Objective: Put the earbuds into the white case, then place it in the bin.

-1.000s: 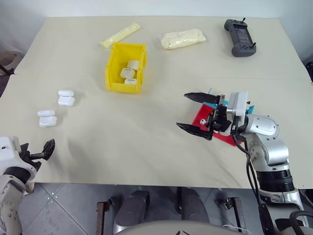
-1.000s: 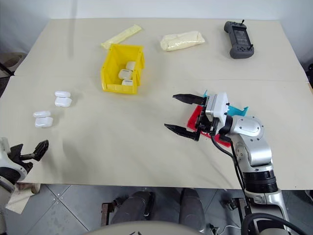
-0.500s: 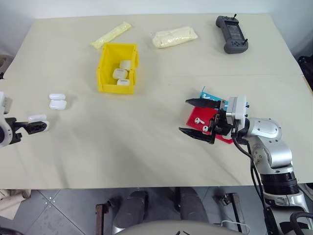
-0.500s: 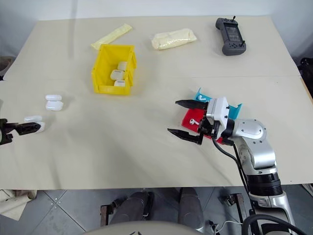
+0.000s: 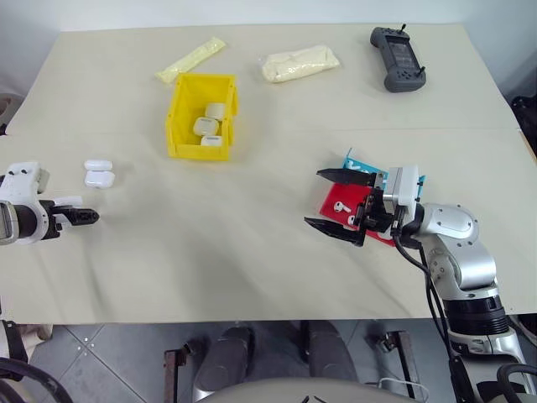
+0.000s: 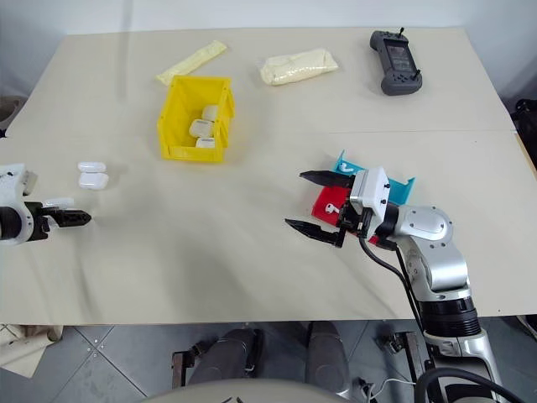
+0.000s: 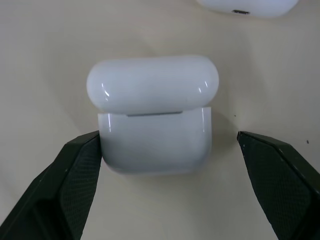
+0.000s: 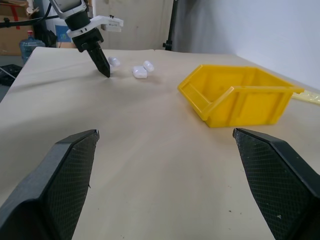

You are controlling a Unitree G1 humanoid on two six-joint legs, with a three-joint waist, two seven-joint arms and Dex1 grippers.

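The fingers of the robot's left gripper are on either side of the white case's lower body, so the left gripper should close on the white case now.
A white case lies on the table with its lid flipped up, between the fingers of my left gripper. That gripper is open; one finger is at the case's side, the other stands apart from it. In the head views the left gripper sits at the table's left edge, partly covering this case. A second open case lies just beyond it. The yellow bin holds three white cases. Six earbuds lie in a red and teal tray. My right gripper hangs open and empty beside that tray.
A black controller lies at the far right. A cream bag and a long yellow packet lie behind the bin. In the right wrist view the bin stands to one side and the left gripper far off.
My left arm has come up from the table's near edge and set its open fingers around the nearer white case. The right arm has kept still. The head camera shifted.
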